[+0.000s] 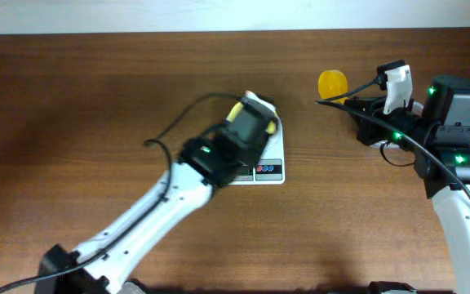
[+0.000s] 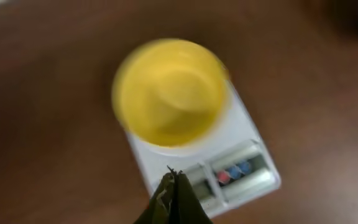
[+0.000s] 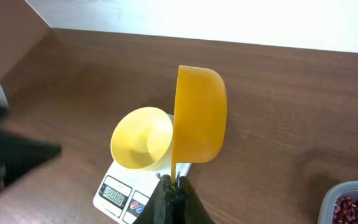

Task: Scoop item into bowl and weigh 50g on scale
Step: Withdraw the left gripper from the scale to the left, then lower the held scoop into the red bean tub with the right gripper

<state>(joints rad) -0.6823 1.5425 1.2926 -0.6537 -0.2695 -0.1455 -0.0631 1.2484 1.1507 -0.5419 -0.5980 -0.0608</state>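
Note:
I would lift my left gripper alone if I raised it now, because it is empty and hovers short of the bowl [image 1: 235,111].
The pale-yellow bowl [image 2: 169,90] stands empty on the white scale [image 2: 247,155]. In the overhead view my left wrist covers most of it, with only a yellow edge [image 1: 237,110] showing above the scale [image 1: 269,171]. My left gripper [image 2: 174,177] is shut and empty, hovering over the scale's display side. My right gripper [image 3: 174,180] is shut on the handle of a yellow scoop [image 3: 199,115], held upright and empty to the right of the bowl [image 3: 140,138]. The scoop also shows in the overhead view [image 1: 332,83]. Red-brown beans [image 3: 352,209] lie in a clear tub at the right wrist view's bottom right.
The scale [image 3: 120,194] has a lit digit display and red and blue buttons. The left arm [image 1: 137,229] crosses the table from the bottom left. A wall [image 3: 17,37] borders the table on the far left in the right wrist view.

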